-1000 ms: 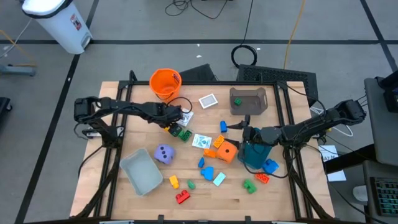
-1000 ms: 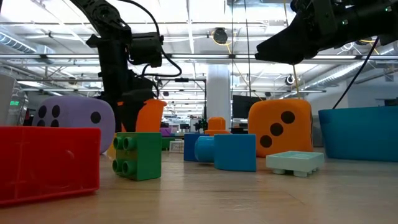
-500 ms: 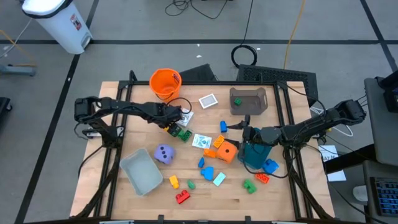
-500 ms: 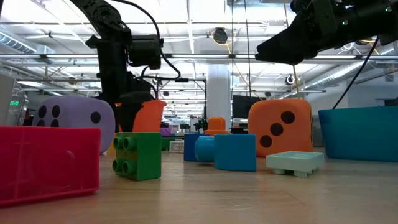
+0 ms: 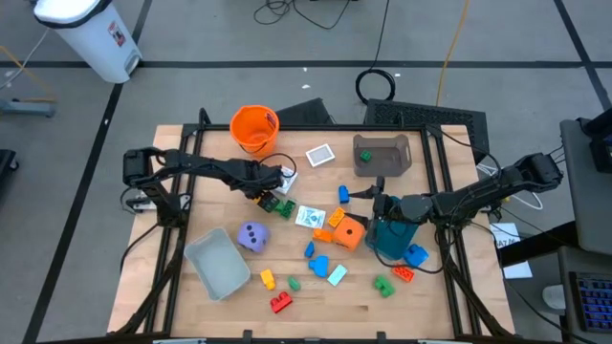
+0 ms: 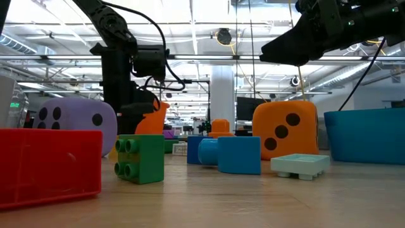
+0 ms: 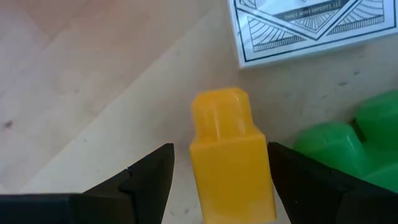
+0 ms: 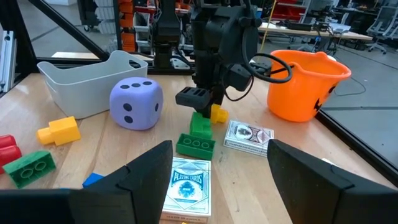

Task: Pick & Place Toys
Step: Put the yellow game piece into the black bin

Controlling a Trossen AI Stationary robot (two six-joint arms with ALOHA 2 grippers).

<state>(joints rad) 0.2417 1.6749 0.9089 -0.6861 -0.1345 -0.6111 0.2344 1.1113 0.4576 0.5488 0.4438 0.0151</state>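
Observation:
My left gripper, low around the yellow block (image 7: 231, 158), should close and catch it.
A small yellow block (image 7: 231, 158) stands on the wooden table, next to a green block (image 7: 348, 140) and a white picture card (image 7: 311, 25). My left gripper (image 7: 221, 149) is open and low over the table, one finger on either side of the yellow block, with gaps showing. From across the table it shows in the right wrist view (image 8: 202, 99), over the yellow block (image 8: 218, 113). My right gripper (image 8: 221, 146) is open and empty. It hovers at the table's right, by the teal bin (image 5: 390, 237). The purple die (image 5: 251, 236), the orange die (image 5: 349, 232) and several loose blocks lie on the table.
An orange bucket (image 5: 253, 127) stands at the far edge. A grey bin (image 5: 218, 265) is at the near left, another grey bin (image 5: 382, 155) at the far right. Two more cards (image 5: 319, 155) (image 5: 310, 217) and loose blocks (image 5: 279, 303) lie mid-table and near the front.
My left gripper has gone down a little toward the yellow block, still open. My right arm and the toys have kept still.

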